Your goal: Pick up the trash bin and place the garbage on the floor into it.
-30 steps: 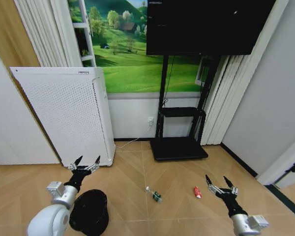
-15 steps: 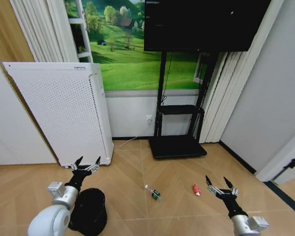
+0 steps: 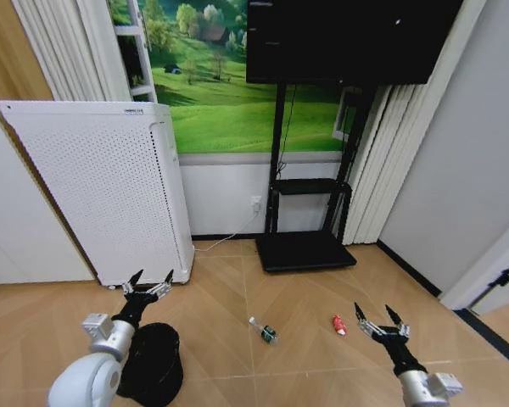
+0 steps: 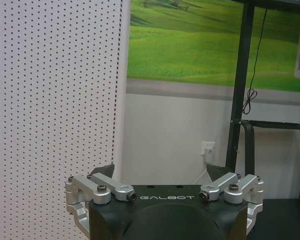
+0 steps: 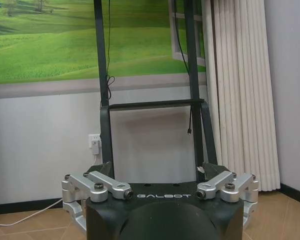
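Observation:
Next, my left gripper picks up the trash bin by its thin rim (image 3: 157, 326), since the trash bin's round body (image 3: 153, 373) is too wide for the gripper's fingers.
The trash bin (image 3: 155, 363), a small black mesh wastebasket, stands on the floor at lower left, partly behind my left arm. My left gripper (image 3: 148, 282) hangs open just above and behind its rim, holding nothing. The garbage lies on the floor ahead: a clear bottle with a green label (image 3: 263, 330) near the middle, and a red piece (image 3: 339, 324) to its right. My right gripper (image 3: 378, 315) is open and empty, just right of the red piece. In the wrist views both the left gripper (image 4: 162, 172) and the right gripper (image 5: 157, 170) point at the far wall.
A tall white perforated appliance (image 3: 102, 195) stands against the wall at left, close behind the bin, and also shows as the appliance (image 4: 50, 100) in the left wrist view. A black TV stand (image 3: 305, 250) with its base plate sits at the centre back. Wooden floor lies open between.
The whole picture has shifted slightly, so the camera has moved. Both arms hold the same pose, and the bin and garbage lie where they were.

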Available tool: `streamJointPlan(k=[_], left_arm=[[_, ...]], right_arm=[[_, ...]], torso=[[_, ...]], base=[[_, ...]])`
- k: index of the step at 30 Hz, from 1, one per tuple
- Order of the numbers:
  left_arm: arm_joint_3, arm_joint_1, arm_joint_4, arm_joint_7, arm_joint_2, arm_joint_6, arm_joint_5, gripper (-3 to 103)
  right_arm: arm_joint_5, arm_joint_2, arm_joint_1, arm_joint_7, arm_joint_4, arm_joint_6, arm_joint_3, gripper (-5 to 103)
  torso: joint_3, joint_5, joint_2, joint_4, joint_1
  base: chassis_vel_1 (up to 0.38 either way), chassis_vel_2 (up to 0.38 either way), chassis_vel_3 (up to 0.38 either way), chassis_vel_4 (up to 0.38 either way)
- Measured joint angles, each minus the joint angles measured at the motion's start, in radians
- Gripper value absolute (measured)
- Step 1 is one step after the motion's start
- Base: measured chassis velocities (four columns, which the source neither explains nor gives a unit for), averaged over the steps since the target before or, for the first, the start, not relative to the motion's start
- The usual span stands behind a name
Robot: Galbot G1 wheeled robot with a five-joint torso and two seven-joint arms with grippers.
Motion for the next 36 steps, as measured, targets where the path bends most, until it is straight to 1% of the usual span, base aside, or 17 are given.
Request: streamJointPlan(k=[3,5,8,14,21,24,27,36], left_arm=[[0.001,0.000,0.004,0.000,-0.003,0.000,0.001,100],[0.001,0.000,0.004,0.000,-0.004,0.000,0.001,100],[0.001,-0.001,0.008,0.001,-0.005,-0.002,0.003,100],[0.001,-0.004,0.011,0.001,-0.004,-0.002,0.003,100],[0.001,-0.004,0.013,0.001,-0.006,-0.005,0.004,100],[0.001,-0.004,0.013,0.001,-0.006,-0.005,0.004,100],[0.000,-0.004,0.013,0.001,-0.006,-0.005,0.004,100],[0.001,-0.004,0.013,0.003,-0.008,-0.014,0.007,100]], right_arm=[[-0.001,0.000,0.000,0.000,0.000,0.000,0.000,100],[-0.001,0.000,0.000,0.000,0.000,0.000,0.000,100],[-0.002,0.001,0.001,0.000,-0.002,0.000,-0.001,100],[-0.004,0.002,0.002,0.000,-0.002,-0.001,-0.002,100],[-0.004,0.003,0.002,0.000,-0.002,-0.001,-0.002,100],[-0.005,0.003,0.001,0.000,-0.002,-0.001,-0.002,100],[-0.004,0.003,0.002,0.000,-0.002,-0.001,-0.001,100],[-0.004,0.004,0.002,0.000,-0.001,0.001,0.000,100]], torso=[[-0.013,0.0000,-0.017,0.0000,-0.004],[-0.015,0.0000,-0.018,0.0000,-0.004],[-0.028,0.0000,-0.035,0.0000,-0.007],[-0.043,0.0000,-0.055,0.0000,-0.012],[-0.070,0.0000,-0.086,0.0000,-0.014],[-0.074,0.0000,-0.090,0.0000,-0.014],[-0.091,0.0000,-0.109,0.0000,-0.014],[-0.091,0.0000,-0.117,0.0000,-0.014]], base=[[0.000,0.000,0.000,0.000],[0.000,0.000,0.000,0.000],[0.000,0.000,0.000,0.000],[0.000,0.000,0.000,0.000],[0.000,0.000,0.000,0.000],[0.000,0.000,0.000,0.000],[0.000,0.000,0.000,0.000],[0.000,0.000,0.000,0.000]])
